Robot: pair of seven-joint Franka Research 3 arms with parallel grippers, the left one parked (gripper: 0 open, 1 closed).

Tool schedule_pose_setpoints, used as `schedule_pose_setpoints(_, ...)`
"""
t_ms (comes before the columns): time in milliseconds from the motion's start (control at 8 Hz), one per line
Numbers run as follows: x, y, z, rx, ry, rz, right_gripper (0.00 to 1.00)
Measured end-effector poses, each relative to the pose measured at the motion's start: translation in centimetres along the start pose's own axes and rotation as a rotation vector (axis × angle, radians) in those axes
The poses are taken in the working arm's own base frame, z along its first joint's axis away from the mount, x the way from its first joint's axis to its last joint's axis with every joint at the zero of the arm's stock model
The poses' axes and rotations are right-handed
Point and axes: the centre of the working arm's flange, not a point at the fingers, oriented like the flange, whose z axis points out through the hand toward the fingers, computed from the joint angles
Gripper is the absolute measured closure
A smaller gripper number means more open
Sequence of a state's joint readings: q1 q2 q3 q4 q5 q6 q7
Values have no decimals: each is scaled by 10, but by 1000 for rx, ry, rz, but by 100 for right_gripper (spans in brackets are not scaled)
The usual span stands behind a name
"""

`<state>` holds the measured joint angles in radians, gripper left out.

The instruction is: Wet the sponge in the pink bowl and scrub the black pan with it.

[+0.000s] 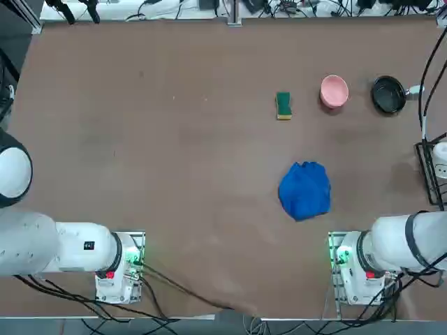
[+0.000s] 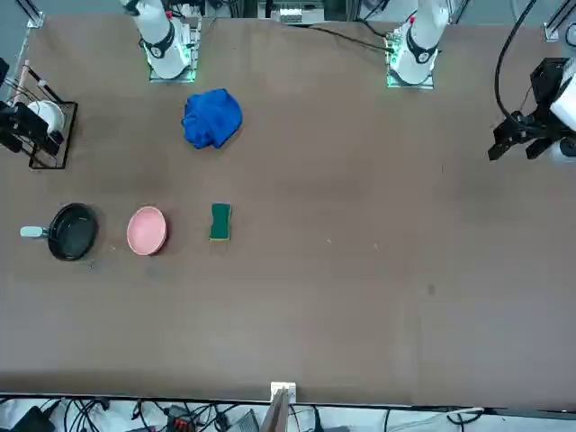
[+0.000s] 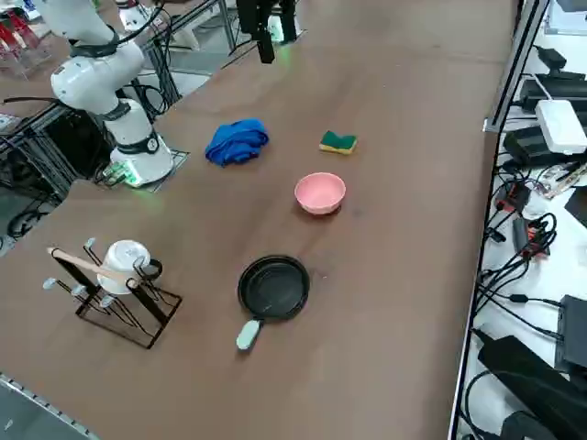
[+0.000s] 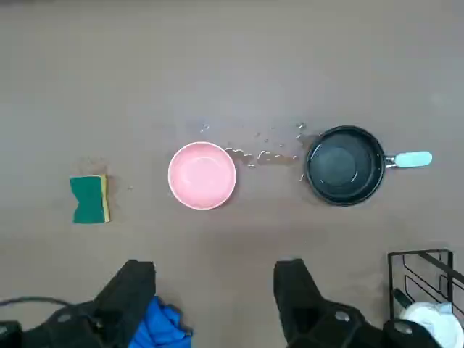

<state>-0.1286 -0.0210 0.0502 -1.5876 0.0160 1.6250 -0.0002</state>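
Note:
The sponge will be wetted in the pink bowl and will scrub the black pan (image 2: 72,232), so the right gripper will next grab the sponge by its green layer (image 2: 220,221).
The sponge (image 1: 283,105) (image 4: 90,199), green with a yellow layer, lies flat on the brown table. Beside it stands the pink bowl (image 1: 334,91) (image 4: 202,175), and past the bowl sits the black pan (image 1: 388,94) (image 4: 344,165) with its pale handle pointing away from the bowl. All three form a row. In the right wrist view, my right gripper (image 4: 217,290) hovers high above the table on the near side of that row, roughly in line with the bowl. It is open, with nothing between its fingers (image 4: 138,290), and touches nothing.
A crumpled blue cloth (image 1: 305,190) (image 4: 161,326) lies between the row and my right arm's base. A black wire rack holding a white mug (image 3: 119,284) (image 4: 428,312) stands at the table's right edge near the pan. Small droplets (image 4: 264,152) dot the table between bowl and pan.

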Motion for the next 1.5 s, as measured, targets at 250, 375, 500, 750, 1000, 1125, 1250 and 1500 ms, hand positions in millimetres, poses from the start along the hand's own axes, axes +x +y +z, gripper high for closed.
schedule_pose_setpoints(250, 0, -1, -2, 0, 5, -2, 0)
schedule_pose_setpoints(375, 0, -5, -3, 4, 5, -9, 0)
schedule_pose_setpoints(500, 0, -16, 0, 10, -2, -27, 0)
schedule_pose_setpoints(750, 5, -68, 33, 16, -59, -90, 0)
schedule_pose_setpoints(1000, 24, -128, 97, 19, -110, -145, 0)
schedule_pose_setpoints(1125, 32, -156, 133, 21, -126, -178, 0)
schedule_pose_setpoints(1250, 38, -182, 167, 23, -134, -193, 0)
schedule_pose_setpoints(1500, 41, -231, 224, 26, -133, -192, 0)
